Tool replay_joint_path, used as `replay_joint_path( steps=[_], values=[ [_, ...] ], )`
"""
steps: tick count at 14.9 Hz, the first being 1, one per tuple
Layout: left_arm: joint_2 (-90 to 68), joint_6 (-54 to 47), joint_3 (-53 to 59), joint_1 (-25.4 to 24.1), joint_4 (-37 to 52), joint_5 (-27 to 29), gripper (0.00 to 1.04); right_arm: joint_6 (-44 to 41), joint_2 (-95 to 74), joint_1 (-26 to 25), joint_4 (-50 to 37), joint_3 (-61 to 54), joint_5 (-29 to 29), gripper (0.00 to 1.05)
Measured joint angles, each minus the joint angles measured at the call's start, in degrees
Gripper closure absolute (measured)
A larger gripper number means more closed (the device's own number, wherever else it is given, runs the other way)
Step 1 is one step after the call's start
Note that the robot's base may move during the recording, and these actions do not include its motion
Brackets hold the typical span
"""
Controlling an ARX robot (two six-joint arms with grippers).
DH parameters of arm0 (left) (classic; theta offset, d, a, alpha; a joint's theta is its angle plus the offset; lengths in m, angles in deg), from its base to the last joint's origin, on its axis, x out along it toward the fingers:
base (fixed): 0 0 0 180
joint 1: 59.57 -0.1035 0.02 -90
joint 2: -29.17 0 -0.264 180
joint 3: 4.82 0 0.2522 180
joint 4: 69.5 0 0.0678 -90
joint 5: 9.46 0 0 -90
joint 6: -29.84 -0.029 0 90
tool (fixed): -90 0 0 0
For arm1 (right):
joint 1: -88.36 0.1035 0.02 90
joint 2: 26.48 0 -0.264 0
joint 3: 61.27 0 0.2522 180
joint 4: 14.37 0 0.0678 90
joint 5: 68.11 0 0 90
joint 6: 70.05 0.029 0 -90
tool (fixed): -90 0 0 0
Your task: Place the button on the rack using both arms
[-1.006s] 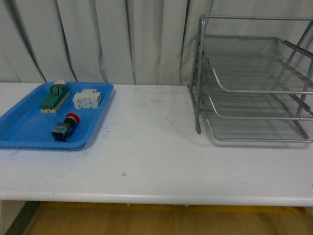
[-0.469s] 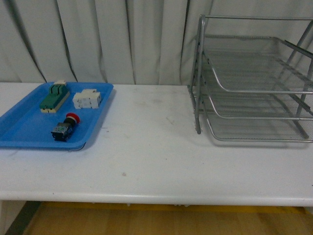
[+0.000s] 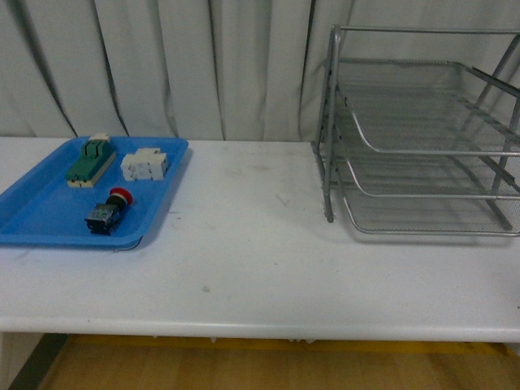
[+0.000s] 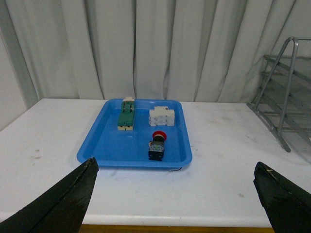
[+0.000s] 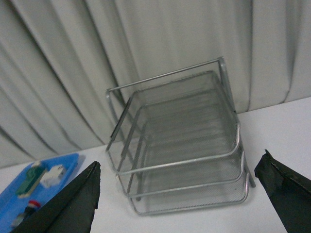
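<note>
My right gripper takes hold of the rack's middle tray by its front bar (image 3: 439, 233) next, to open up space for the button (image 3: 106, 213).
The button (image 3: 106, 213) (image 4: 157, 145), red cap on a black boxy body, lies on its side near the front of the blue tray (image 3: 41, 219) (image 4: 126, 150) on the table's left. The silver wire rack (image 3: 422, 138) (image 5: 180, 145) stands on the right side; its edge shows in the left wrist view (image 4: 286, 97). My left gripper (image 4: 177, 199) is open, held back from the table's front edge, facing the tray. My right gripper (image 5: 180, 194) is open, raised and facing the rack's open front. Neither arm shows in the front view.
A green-and-cream switch block (image 3: 90, 161) (image 4: 127, 113) and a white block (image 3: 145, 165) (image 4: 161, 116) sit at the back of the blue tray. The white table (image 3: 252, 244) stretches between tray and rack. Grey curtains (image 3: 203, 65) hang behind.
</note>
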Motion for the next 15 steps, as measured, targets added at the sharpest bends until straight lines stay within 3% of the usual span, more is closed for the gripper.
replay_joint_path(
  steps=[3,5,8,10,13,15],
  values=[
    [0.00,0.00,0.00,0.00,-0.02,0.00,0.07,8.00,-26.95,-0.94,-13.14,12.72,-6.67,0.06],
    [0.00,0.00,0.00,0.00,-0.02,0.00,0.07,15.89,-39.10,-0.39,-17.44,18.32,-7.10,0.06],
    [0.00,0.00,0.00,0.00,0.00,0.00,0.07,37.38,-51.91,1.81,-30.91,18.53,-2.56,0.06],
    [0.00,0.00,0.00,0.00,0.00,0.00,0.07,53.24,-58.90,3.39,-42.40,17.75,-3.08,0.06],
    [0.00,0.00,0.00,0.00,-0.02,0.00,0.07,70.34,-67.82,5.97,-42.29,15.78,-4.28,0.06],
    [0.00,0.00,0.00,0.00,-0.02,0.00,0.07,76.85,-72.02,7.74,-42.25,15.76,-4.76,0.06]
  ],
)
